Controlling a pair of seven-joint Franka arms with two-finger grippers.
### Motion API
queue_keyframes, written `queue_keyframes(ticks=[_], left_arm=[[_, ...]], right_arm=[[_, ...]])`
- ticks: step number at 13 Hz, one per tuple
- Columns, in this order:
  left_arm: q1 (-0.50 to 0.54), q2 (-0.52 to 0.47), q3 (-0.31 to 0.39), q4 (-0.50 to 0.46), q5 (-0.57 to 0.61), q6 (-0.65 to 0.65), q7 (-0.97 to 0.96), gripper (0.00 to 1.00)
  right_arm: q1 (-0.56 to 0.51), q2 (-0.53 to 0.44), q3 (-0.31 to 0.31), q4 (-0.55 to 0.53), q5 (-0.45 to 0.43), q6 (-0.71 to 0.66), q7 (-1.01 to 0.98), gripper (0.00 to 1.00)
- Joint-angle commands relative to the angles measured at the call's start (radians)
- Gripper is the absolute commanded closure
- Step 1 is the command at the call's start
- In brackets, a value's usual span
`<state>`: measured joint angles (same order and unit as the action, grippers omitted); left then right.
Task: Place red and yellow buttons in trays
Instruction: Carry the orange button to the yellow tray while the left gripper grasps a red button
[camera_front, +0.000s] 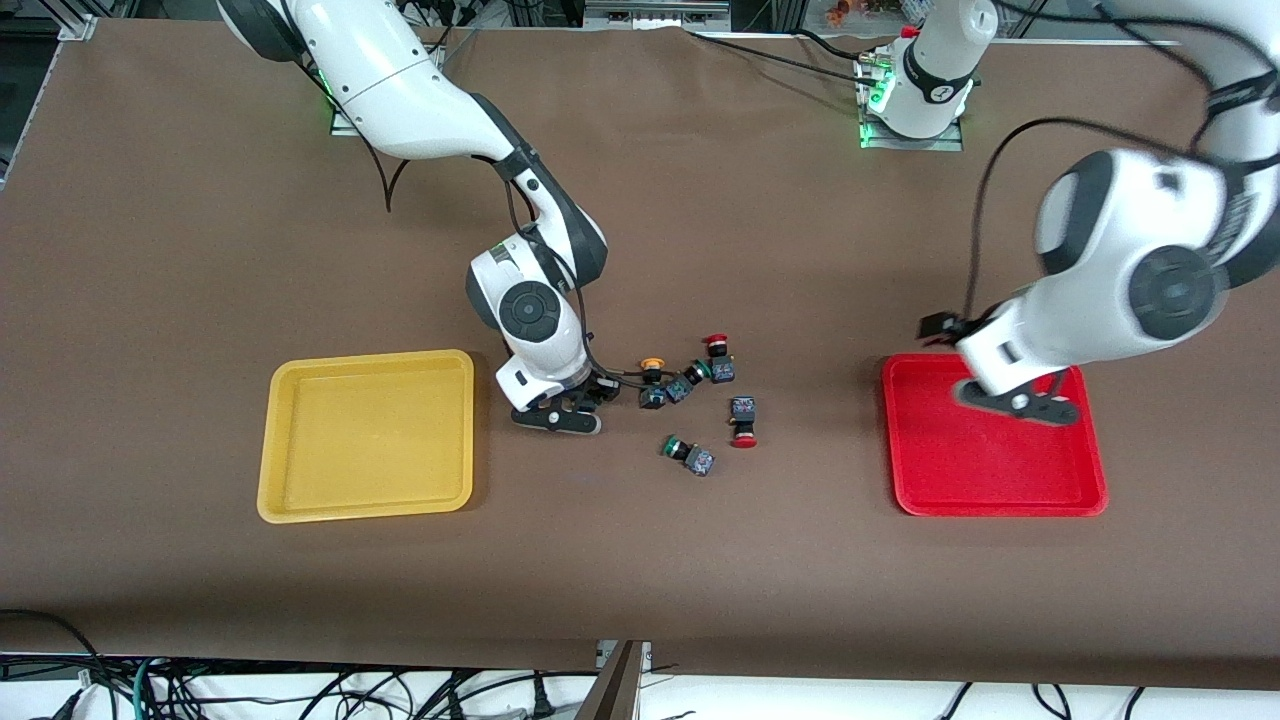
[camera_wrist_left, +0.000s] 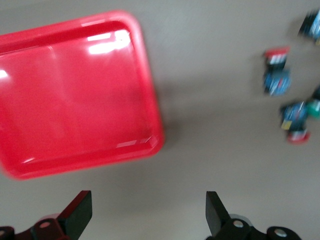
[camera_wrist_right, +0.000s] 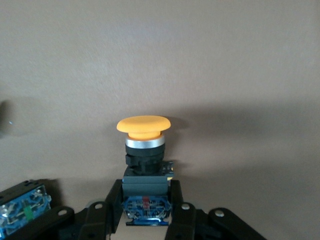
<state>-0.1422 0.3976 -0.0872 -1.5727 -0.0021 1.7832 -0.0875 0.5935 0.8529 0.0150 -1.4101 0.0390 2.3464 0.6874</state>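
The robot's left gripper should next grab the button by its dark blue body, so that the red-capped button can go in the red tray.
My right gripper is shut on the dark body of a yellow-capped button, low over the table between the yellow tray and the other buttons. I see only this one yellow button. Two red-capped buttons lie in the loose group at mid-table; they also show in the left wrist view. My left gripper is open and empty, in the air over the red tray.
Two green-capped buttons lie among the red ones. One blue-bodied switch lies close beside my right gripper's fingers. The trays stand toward either end of the brown table.
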Motion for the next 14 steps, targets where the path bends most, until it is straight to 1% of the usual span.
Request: queue_keyframes(ticks=[1,4,5,7,8,10,11,13,14], left_arm=[[-0.088,0.088,0.009,0.025,-0.015,0.131,-0.159,0.00],[-0.184,0.193,0.010,0.016,-0.012,0.312,-0.277,0.00],[-0.207,0.226,0.011,0.016,0.002,0.341,-0.312,0.00],[-0.227,0.289,0.011,0.014,0.004,0.422,-0.322,0.00],[-0.246,0.309,0.011,0.016,0.002,0.468,-0.324,0.00],[-0.266,0.342,0.011,0.014,0.002,0.548,-0.360,0.00],[-0.278,0.357,0.011,0.014,0.004,0.567,-0.379,0.00],[-0.290,0.386,0.012,0.014,0.004,0.629,-0.374,0.00],[-0.292,0.400,0.012,0.016,0.005,0.643,-0.373,0.18]], right_arm=[[-0.062,-0.072,-0.004,0.005,0.002,-0.100,-0.154,1.00],[-0.176,-0.149,-0.013,-0.003,0.013,-0.269,-0.377,1.00],[-0.219,-0.156,-0.020,-0.003,0.015,-0.329,-0.440,1.00],[-0.303,-0.172,-0.024,-0.006,0.012,-0.406,-0.540,1.00],[-0.340,-0.172,-0.033,-0.007,0.010,-0.430,-0.607,1.00],[-0.443,-0.169,-0.038,-0.045,0.013,-0.424,-0.760,1.00],[-0.493,-0.166,-0.040,-0.059,0.013,-0.423,-0.829,1.00],[-0.569,-0.155,-0.038,-0.078,0.013,-0.417,-0.916,1.00],[-0.584,-0.144,-0.038,-0.090,0.013,-0.411,-0.925,1.00]])
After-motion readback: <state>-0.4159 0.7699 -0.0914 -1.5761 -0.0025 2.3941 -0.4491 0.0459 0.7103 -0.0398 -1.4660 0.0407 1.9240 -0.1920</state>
